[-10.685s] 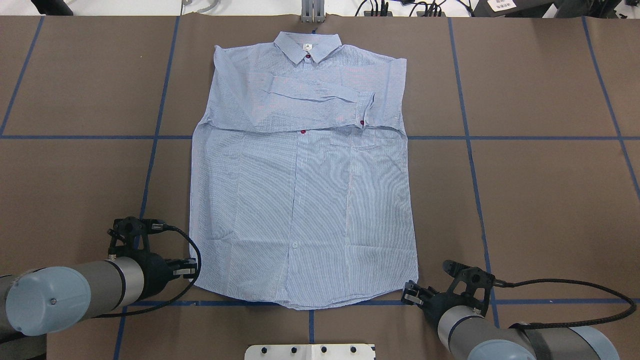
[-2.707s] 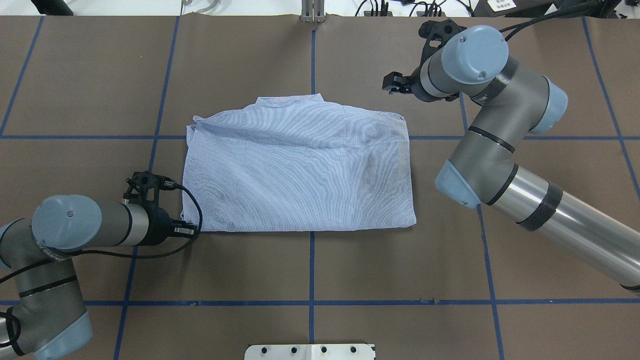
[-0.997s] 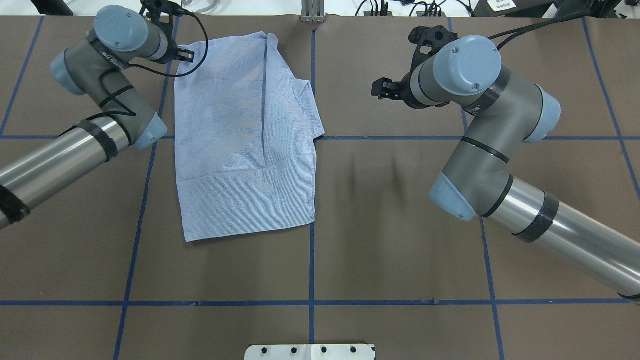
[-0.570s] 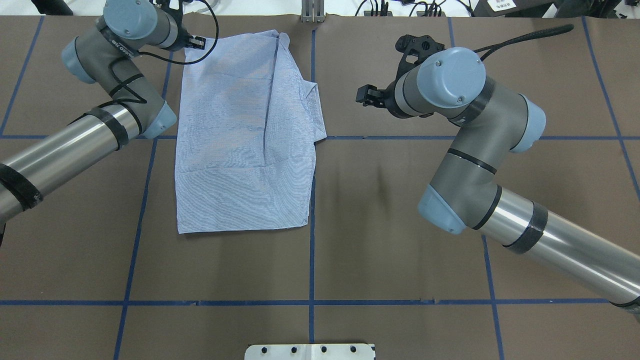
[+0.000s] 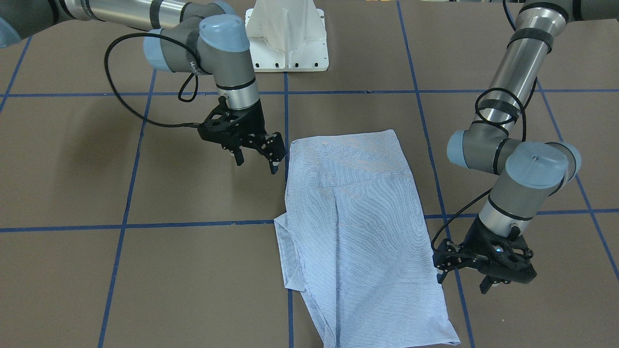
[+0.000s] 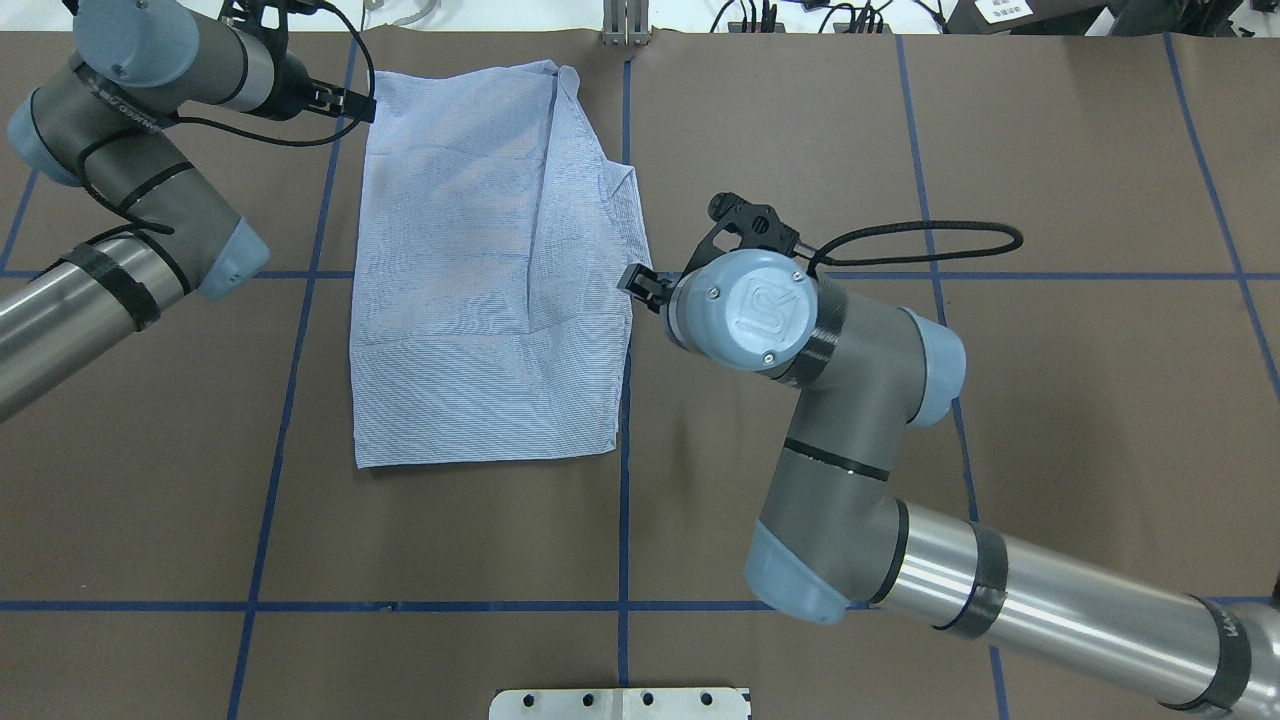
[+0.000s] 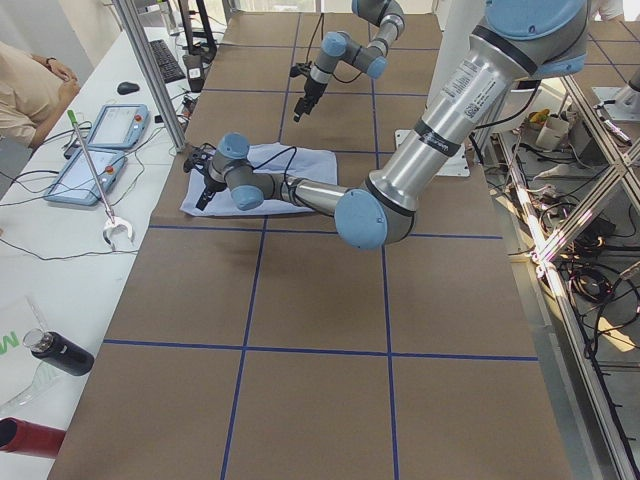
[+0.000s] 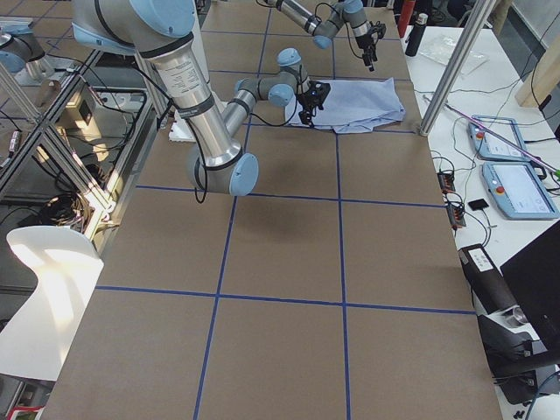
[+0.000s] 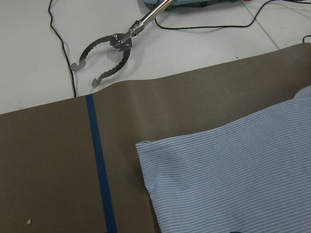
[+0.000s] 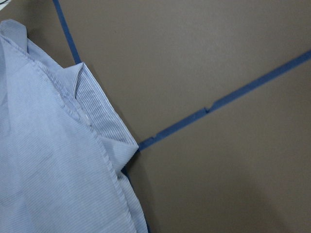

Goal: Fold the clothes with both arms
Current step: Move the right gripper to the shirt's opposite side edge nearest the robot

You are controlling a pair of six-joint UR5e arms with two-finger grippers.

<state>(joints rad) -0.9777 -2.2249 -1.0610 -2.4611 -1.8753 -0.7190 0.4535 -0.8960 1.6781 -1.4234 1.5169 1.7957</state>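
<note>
I will fold the shirt, so my right gripper will next grab the near corner of its folded edge (image 5: 294,143), because the shirt's wide middle lies flat on the tabletop.
The light blue striped shirt (image 6: 480,270) lies folded into a tall rectangle left of the table's middle, with its collar edge sticking out on the right; it also shows in the front view (image 5: 358,227). My left gripper (image 6: 362,103) is open and empty, just off the shirt's far left corner (image 9: 146,145). In the front view the left gripper (image 5: 462,282) hangs beside the cloth edge. My right gripper (image 5: 256,163) is open and empty, low over the table at the shirt's right edge. The right wrist view shows the collar fold (image 10: 92,102).
The table is brown with blue tape grid lines (image 6: 622,520). The white pedestal base (image 5: 285,38) stands at the robot's side. Beyond the far edge lie a metal grabber tool (image 9: 104,53) and tablets (image 7: 115,125), and an operator (image 7: 25,95) sits there.
The left gripper has let go of the shirt's far corner and drawn back to the left. The right arm has swung in to the shirt's right edge. The shirt lies still.
</note>
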